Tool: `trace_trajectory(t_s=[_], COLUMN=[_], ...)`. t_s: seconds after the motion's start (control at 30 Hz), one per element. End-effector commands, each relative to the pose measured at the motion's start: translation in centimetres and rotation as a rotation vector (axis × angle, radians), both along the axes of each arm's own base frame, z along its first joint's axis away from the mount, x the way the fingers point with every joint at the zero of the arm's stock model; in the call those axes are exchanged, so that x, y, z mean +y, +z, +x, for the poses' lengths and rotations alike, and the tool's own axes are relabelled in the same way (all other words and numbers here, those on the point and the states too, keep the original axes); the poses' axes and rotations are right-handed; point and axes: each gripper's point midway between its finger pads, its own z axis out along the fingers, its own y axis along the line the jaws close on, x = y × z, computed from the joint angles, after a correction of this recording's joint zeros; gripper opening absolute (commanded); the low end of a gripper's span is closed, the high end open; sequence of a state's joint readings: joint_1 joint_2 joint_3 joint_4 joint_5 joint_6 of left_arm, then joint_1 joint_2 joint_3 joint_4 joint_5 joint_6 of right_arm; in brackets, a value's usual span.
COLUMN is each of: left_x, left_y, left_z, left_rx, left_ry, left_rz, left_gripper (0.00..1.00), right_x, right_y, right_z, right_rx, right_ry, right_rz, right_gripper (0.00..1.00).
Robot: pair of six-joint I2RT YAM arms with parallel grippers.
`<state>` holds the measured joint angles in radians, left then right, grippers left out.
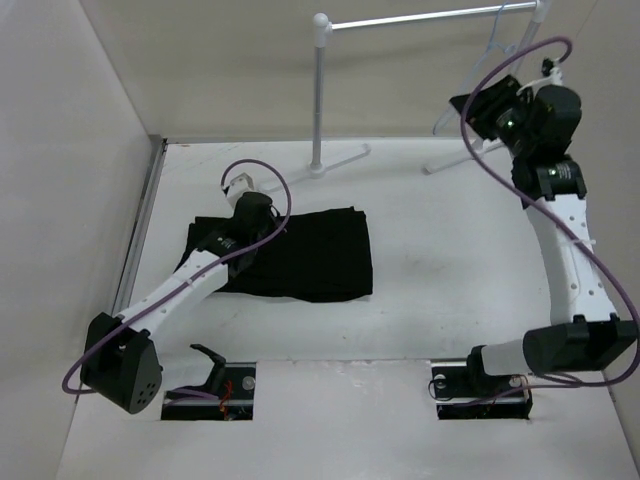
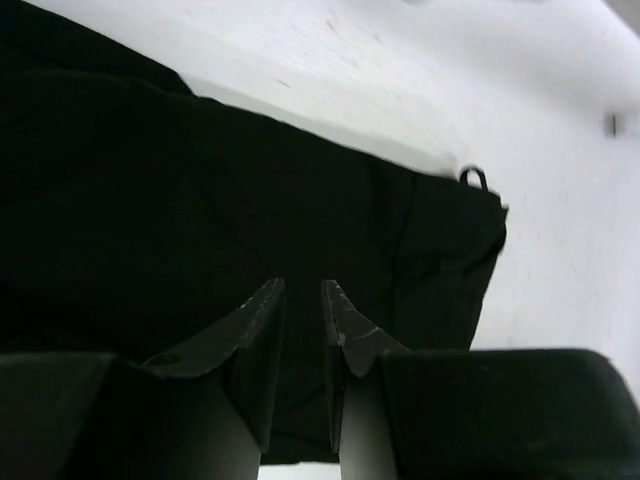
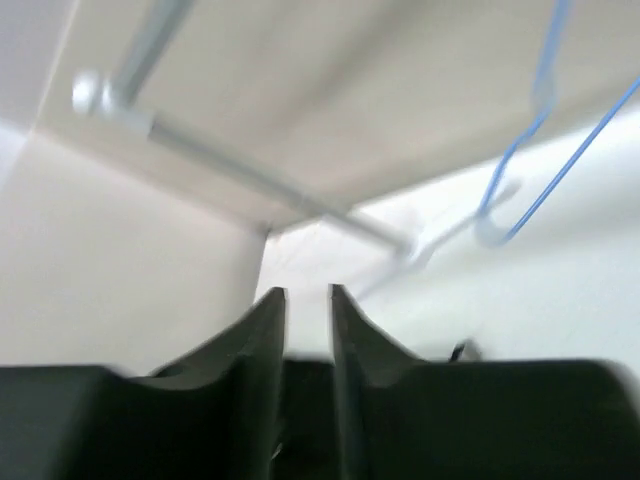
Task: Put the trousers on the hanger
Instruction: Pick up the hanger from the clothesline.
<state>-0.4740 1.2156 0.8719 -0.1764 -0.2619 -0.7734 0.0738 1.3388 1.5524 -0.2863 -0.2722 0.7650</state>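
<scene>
The hanger needs to be gripped next by its sloping side near the rounded end (image 3: 499, 178) with my right gripper, so its hook stays free to unhook from the bar.
The black trousers (image 1: 320, 255) lie folded flat on the white table (image 1: 450, 260). My left gripper (image 1: 222, 240) is low over their left part. In the left wrist view the jaws (image 2: 303, 283) stand a narrow gap apart above the dark fabric (image 2: 150, 200), with nothing visibly pinched. The thin pale hanger (image 1: 497, 40) hangs from the rack bar at the back right. My right gripper (image 1: 468, 103) is raised just beside it. In the right wrist view the jaws (image 3: 307, 290) stand slightly apart and empty, and the bluish hanger (image 3: 530, 130) lies up and to the right of them.
The white tube rack (image 1: 420, 20) has an upright post (image 1: 318, 90) with feet on the table at the back. Side walls enclose the table on the left and the right. Purple cables loop off both arms. The rack bar (image 3: 250, 170) crosses the right wrist view.
</scene>
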Motion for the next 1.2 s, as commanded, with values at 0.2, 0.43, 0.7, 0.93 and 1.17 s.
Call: trace_trajectory(t_s=[0.2, 0.43, 0.7, 0.93, 1.17], left_x=[-2.1, -1.9, -2.0, -1.6, -1.4], left_y=[1.0, -0.3, -1.2, -1.4, -1.0], left_z=[-0.5, 0.0, 0.1, 0.1, 0.5], left_rx=[-0.044, -0.003, 0.017, 0.025, 0.021], left_ry=[-0.123, -0.141, -0.143, -0.134, -0.111], left_rz=[0.046, 0.029, 0.036, 0.036, 0.043], left_gripper=[0.28, 0.31, 0.31, 0.31, 0.38], right_x=[-8.7, -7.5, -4.8, -3.1, -3.4], right_y=[0.9, -1.7, -3.7, -3.3, 0.4], right_z=[8.5, 12.1, 13.9, 14.4, 12.6], right_rx=[0.019, 0.059, 0.029, -0.028, -0.137], right_ry=[-0.212, -0.118, -0.026, 0.037, 0.038], right_rz=[-0.069, -0.069, -0.070, -0.084, -0.157], right_gripper=[0.62, 0.57, 0.46, 0.17, 0.08])
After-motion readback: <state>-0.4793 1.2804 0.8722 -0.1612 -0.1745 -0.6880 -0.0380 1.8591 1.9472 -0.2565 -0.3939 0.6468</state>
